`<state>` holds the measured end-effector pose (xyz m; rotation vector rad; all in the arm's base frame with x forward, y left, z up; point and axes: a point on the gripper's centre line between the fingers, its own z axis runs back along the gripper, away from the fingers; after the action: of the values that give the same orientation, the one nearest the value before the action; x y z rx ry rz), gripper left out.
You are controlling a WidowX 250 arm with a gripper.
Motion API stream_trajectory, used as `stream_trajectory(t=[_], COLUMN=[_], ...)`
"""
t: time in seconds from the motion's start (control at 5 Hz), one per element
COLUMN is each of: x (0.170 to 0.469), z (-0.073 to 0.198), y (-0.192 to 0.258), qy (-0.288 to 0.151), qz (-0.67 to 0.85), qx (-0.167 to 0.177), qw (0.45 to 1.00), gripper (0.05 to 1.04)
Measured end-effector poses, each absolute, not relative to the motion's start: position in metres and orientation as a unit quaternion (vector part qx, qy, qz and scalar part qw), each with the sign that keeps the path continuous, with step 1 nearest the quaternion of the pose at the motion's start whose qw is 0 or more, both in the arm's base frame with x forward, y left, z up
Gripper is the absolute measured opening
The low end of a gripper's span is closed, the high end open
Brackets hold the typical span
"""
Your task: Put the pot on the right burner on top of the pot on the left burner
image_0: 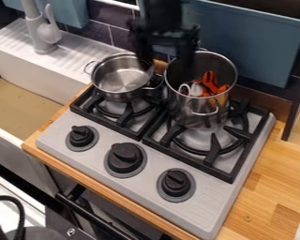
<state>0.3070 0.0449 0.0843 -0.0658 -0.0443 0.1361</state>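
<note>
My gripper needs to grab the tall pot by its rim next, to stack the tall pot on the low steel pot.
My gripper (166, 57) hangs from the top edge over the back of the stove, open, its fingers spread apart. One finger is above the right rim of the low steel pot, the other over the left rim of the tall pot. The low, wide pot (122, 91) with loop handles stands upright on the left burner and looks empty. The taller steel pot (199, 111) stands on the right burner, holding orange and white items (210, 84). Whether the gripper touches either pot, I cannot tell.
The grey stove top (140, 187) has black grates (210, 154) and three knobs along its front. A white sink with a faucet (41, 30) is at the left. Behind the stove hangs a blue-grey bin (265, 51); wooden counter (271, 173) lies to the right.
</note>
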Motion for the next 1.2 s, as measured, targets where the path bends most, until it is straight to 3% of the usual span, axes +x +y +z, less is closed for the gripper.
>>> stream_trajectory(t=[0.4,0.8,1.0,1.2], x=[0.306,0.305,0.306,0.304], z=[0.073,0.067,0.067,0.067], y=[0.038,0.032,0.033,0.033], qy=[-0.032,-0.041,-0.043,-0.038], qz=[0.084,0.083,0.089,0.081], qx=[-0.024,-0.036,-0.034,-0.033], qw=[0.996,0.995,0.995,0.995], gripper=[0.955,0.394,0.175,0.064])
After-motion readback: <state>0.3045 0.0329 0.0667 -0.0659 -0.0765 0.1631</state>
